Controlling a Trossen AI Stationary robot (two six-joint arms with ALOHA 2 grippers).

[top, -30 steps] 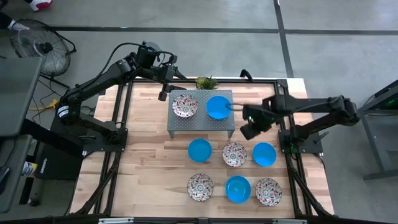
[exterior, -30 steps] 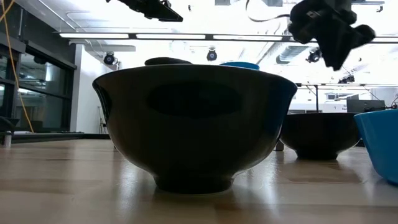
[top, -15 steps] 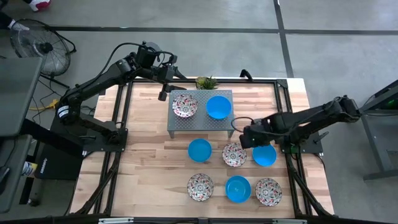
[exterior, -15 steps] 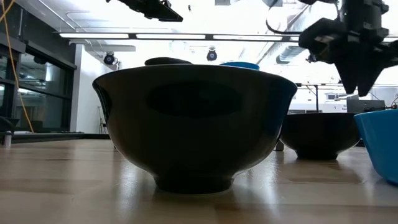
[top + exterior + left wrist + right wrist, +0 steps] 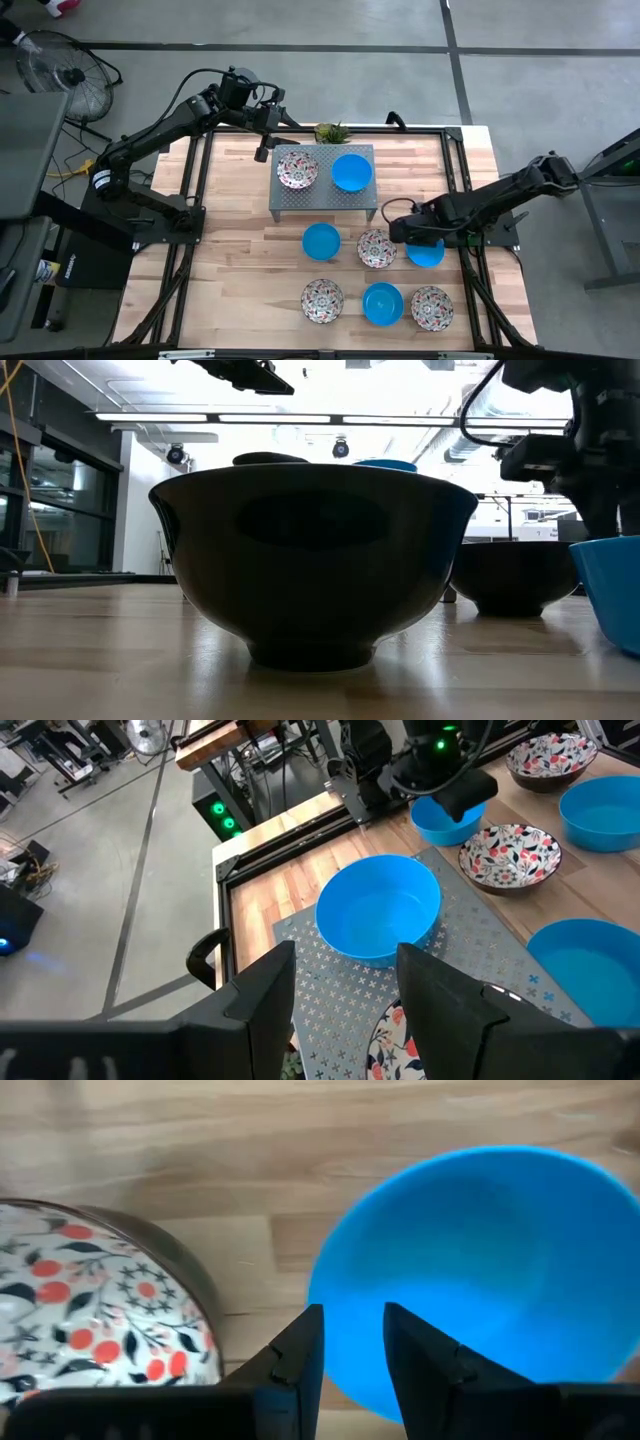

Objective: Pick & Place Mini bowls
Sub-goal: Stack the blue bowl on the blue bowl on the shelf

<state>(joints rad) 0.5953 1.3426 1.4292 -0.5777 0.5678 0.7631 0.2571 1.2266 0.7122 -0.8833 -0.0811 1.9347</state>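
Observation:
My right gripper should next take the blue bowl by its rim [image 5: 318,1275], to stack it with the bowl on the grey rack.
Six mini bowls stand on the wooden table, two more on a grey perforated rack [image 5: 285,200]. The rack holds a floral bowl [image 5: 297,168] and a blue bowl [image 5: 351,171]. My right gripper [image 5: 405,232] [image 5: 352,1345] is open and low over the right-hand blue bowl [image 5: 430,252] [image 5: 470,1270], beside a floral bowl [image 5: 376,247] [image 5: 90,1310]. My left gripper [image 5: 262,150] [image 5: 350,990] is open and waits high off the rack's far left corner. My right gripper comes from above at the blue bowl's rim [image 5: 318,1280] on the side toward the floral bowl. One finger [image 5: 300,1355] stands outside the rim and the other inside the bowl. Whether they touch it I cannot tell. The bowl rests on the table.
Other bowls on the table: blue [image 5: 321,240], floral [image 5: 322,299], blue [image 5: 382,303], floral [image 5: 431,307]. A small green plant [image 5: 331,131] sits behind the rack. In the low view a dark bowl [image 5: 313,560] fills the foreground. The table's left part is bare wood.
My right gripper has moved from beside the rack's right end toward the table's near edge and down, ending over the right-hand blue bowl on the table. The bowls and my left arm have kept still.

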